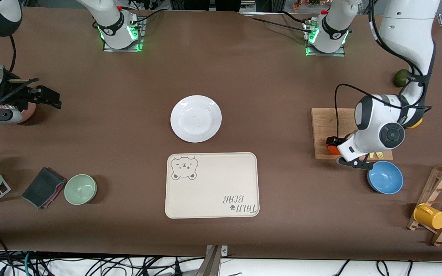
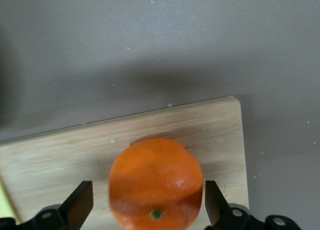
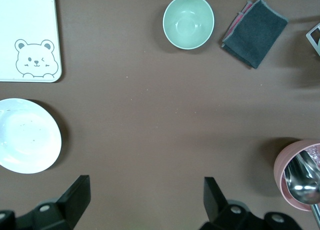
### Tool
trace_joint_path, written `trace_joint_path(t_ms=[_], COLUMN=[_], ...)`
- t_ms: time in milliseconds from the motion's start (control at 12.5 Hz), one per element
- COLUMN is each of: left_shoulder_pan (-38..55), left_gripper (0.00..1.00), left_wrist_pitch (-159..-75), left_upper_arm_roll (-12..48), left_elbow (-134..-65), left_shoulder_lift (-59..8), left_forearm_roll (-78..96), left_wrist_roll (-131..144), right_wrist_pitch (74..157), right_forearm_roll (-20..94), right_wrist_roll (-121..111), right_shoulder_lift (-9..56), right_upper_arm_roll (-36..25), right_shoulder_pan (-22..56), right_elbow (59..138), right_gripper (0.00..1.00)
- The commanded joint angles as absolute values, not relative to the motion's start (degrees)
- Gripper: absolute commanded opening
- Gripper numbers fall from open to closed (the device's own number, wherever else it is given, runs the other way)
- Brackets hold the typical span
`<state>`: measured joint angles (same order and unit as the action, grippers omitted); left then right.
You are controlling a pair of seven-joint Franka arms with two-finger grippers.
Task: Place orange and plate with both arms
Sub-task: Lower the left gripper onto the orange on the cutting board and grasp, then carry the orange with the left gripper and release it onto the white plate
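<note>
The left gripper's fingers are beside the orange over the cutting board, so it is time to close on the orange, as closing now would catch it.
The orange lies on a wooden cutting board toward the left arm's end of the table. My left gripper is down around it and open, a finger on each side, with bare wood showing between one finger and the fruit. In the front view the left hand hides most of the orange. The white plate sits mid-table, just farther from the front camera than the cream bear tray. My right gripper hangs open and holds nothing over bare table at the right arm's end, apart from the plate.
A blue bowl sits beside the board, nearer the front camera. A yellow mug hangs on a wooden rack and an avocado lies by the left arm. A green bowl, dark cloth and pink cup with spoon lie at the right arm's end.
</note>
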<state>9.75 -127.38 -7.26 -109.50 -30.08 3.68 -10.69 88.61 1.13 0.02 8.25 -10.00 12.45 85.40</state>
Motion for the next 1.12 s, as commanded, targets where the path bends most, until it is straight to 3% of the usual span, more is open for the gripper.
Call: trace_joint_path(t_ms=[0, 160, 240, 400, 880, 1040], left_shoulder_pan=[9.32, 9.49, 9.58, 10.19, 13.43, 20.61], left_gripper=[0.76, 0.27, 0.08, 0.0, 0.0, 0.0], left_wrist_pitch=[-128.41, -127.54, -126.66, -124.28, -120.41, -120.67], left_upper_arm_roll=[-7.12, -7.12, -7.12, -5.73, 15.62, 16.35], left_elbow=[-109.6, -108.9, -107.77, -106.27, -97.31, -92.66], left_shoulder_lift=[-30.5, -30.5, -30.32, -29.45, -30.67, -33.29], left_forearm_roll=[5.98, 5.89, 5.8, 6.41, 11.08, 11.16], left_wrist_roll=[-12.3, -12.39, -12.13, -11.43, 23.12, 32.92], right_wrist_pitch=[88.59, 88.59, 88.59, 88.59, 88.68, 88.68], right_forearm_roll=[0.97, 0.97, 0.97, 0.97, 0.97, 0.97], right_wrist_roll=[0.62, 0.62, 0.62, 0.62, 0.62, 0.62], right_shoulder_lift=[8.17, 8.17, 8.17, 8.17, 8.17, 8.17], right_upper_arm_roll=[-9.84, -9.84, -9.84, -9.84, -9.76, -9.76], right_shoulder_pan=[12.39, 12.39, 12.39, 12.39, 12.48, 12.48], right_elbow=[84.81, 84.81, 84.81, 84.81, 84.81, 84.81], right_gripper=[1.0, 1.0, 1.0, 1.0, 1.0, 1.0])
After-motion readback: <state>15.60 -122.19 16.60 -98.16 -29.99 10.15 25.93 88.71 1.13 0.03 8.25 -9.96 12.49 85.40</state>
